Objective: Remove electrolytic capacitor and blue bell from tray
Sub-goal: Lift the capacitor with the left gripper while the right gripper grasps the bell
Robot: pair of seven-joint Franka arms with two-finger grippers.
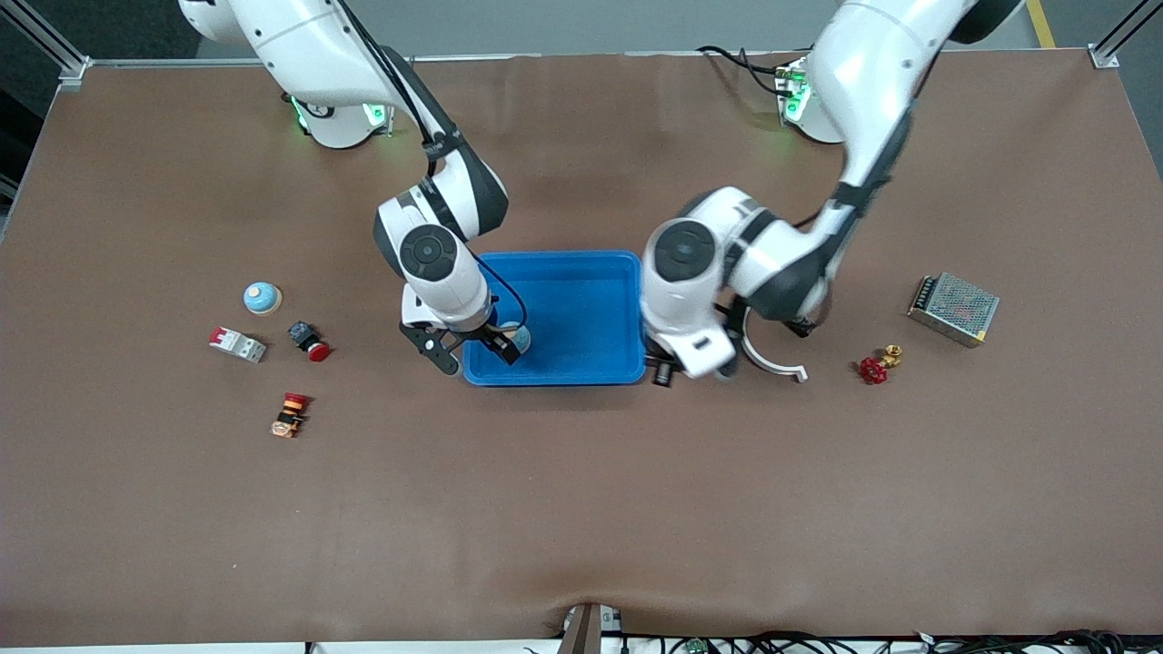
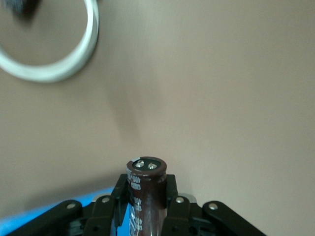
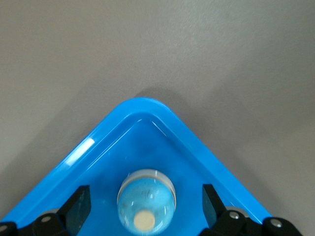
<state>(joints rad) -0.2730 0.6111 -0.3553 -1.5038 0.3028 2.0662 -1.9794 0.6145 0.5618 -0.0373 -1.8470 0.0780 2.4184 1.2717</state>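
Note:
My right gripper's fingers are still above the blue bell (image 1: 521, 339) in the tray (image 1: 581, 272), so it should go about 4 cm across, farther over the tray, and about 3 cm lower next, before it closes on the bell.
A light blue bell (image 3: 146, 201) with a cream button lies in a corner of the blue tray (image 1: 581, 272), the corner nearest the front camera toward the right arm's end. My right gripper (image 3: 146, 209) hangs over it, open, one finger on each side and neither touching. In the front view the bell (image 1: 520, 339) shows beside that gripper (image 1: 472, 350). My left gripper (image 2: 146, 183) is shut on a dark brown capacitor (image 2: 147, 209), its two metal terminals pointing outward. It hangs over the table just outside the tray's (image 2: 29, 221) left-arm end, where the left gripper (image 1: 663, 371) shows low.
A second blue bell (image 1: 262, 297), a white breaker (image 1: 238, 344) and two red push buttons (image 1: 310, 341) (image 1: 291, 414) lie toward the right arm's end. A white ring (image 1: 772, 359), a red valve (image 1: 877, 366) and a metal mesh box (image 1: 953, 309) lie toward the left arm's end.

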